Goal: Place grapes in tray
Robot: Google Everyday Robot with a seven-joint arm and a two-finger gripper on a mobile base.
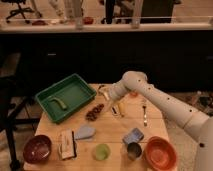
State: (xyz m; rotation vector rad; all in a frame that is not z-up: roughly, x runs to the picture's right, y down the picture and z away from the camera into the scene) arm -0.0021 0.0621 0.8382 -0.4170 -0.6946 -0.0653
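Observation:
I need to grab the grapes next by the body of their dark bunch [95, 112], so that I can place them in the tray [80, 82].
The grapes [94, 111], a small dark red-purple bunch, lie on the wooden table just right of the tray's near right corner. The tray [80, 82] is green and rectangular, set at an angle at the table's back left, with a small green curved item [59, 103] inside it. My gripper [104, 91] hangs open at the end of the white arm, a little above and behind the grapes, near the tray's right side. Nothing is between its fingers and it is not touching the grapes.
A maroon bowl [37, 148] sits front left and an orange bowl [160, 153] front right. Between them are a packet [67, 144], a grey-blue item [85, 132], a green cup [102, 151], a metal cup [133, 150] and a blue pouch [132, 135]. A utensil [145, 111] lies under the arm.

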